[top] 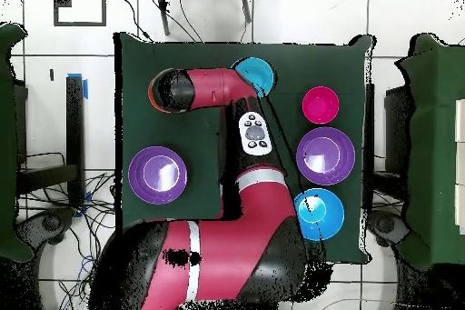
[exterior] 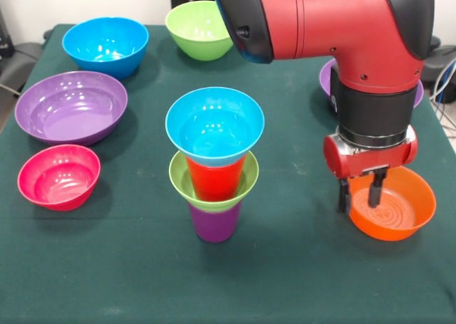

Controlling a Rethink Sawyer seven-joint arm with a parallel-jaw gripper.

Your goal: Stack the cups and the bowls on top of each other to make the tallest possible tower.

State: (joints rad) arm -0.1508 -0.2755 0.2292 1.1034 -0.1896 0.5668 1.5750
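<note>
The orange bowl should go on the tower (exterior: 214, 160). My gripper should next grab the orange bowl by its rim (exterior: 355, 219) to add it there.
The tower stands mid-table: purple cup (exterior: 214, 224) at the bottom, small lime green bowl (exterior: 179, 180), red cup (exterior: 214, 179), and a small blue bowl (exterior: 214, 124) on top, which also shows in the overhead view (top: 255, 74). My gripper (exterior: 360, 194) is to the right of the tower, down at the left rim of the orange bowl (exterior: 395, 208). It is open. One finger (exterior: 344, 196) is outside the rim and the other is inside the bowl. The orange bowl rests on the table. In the overhead view the arm hides the gripper.
A large blue bowl (exterior: 105, 46) (top: 319, 214), a wide purple bowl (exterior: 71, 107) (top: 325, 155) and a pink bowl (exterior: 59, 176) (top: 321, 105) sit at the left. A large lime green bowl (exterior: 201, 28) is at the back. A second purple bowl (exterior: 326, 78) (top: 157, 175) lies behind the arm.
</note>
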